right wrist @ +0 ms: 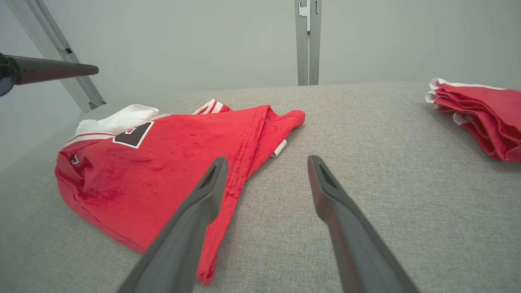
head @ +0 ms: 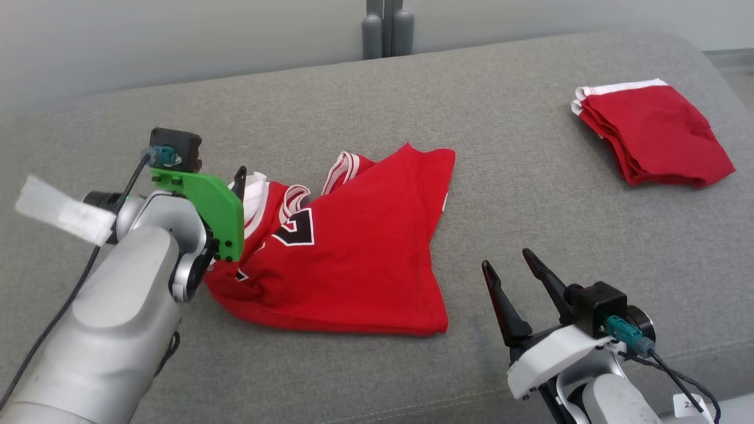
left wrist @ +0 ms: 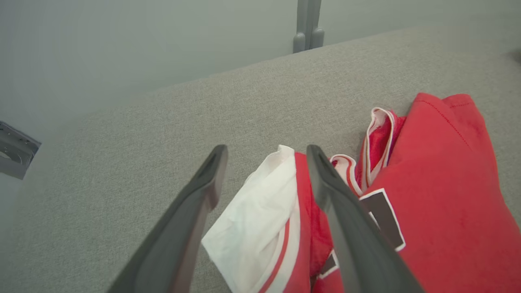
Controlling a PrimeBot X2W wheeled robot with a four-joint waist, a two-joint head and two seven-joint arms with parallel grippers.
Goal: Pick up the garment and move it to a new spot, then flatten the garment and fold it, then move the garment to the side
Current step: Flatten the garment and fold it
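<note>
My left gripper will grab the garment's white edge, because this white edge sticks up in a loose fold while its red body lies slack.
The garment, a red jersey with white trim and a black number, lies crumpled in the middle of the grey padded surface. My left gripper is at the garment's left end, behind its green mount. In the left wrist view the left gripper stands open, with the garment's white edge lying loose between and below the fingers. My right gripper is open near the front right, just off the garment's right corner. In the right wrist view the right gripper holds nothing, and the garment lies to its left.
A second red garment, folded, lies at the far right of the surface, also seen in the right wrist view. A grey metal post stands behind the far edge. Bare grey surface runs between the two garments.
</note>
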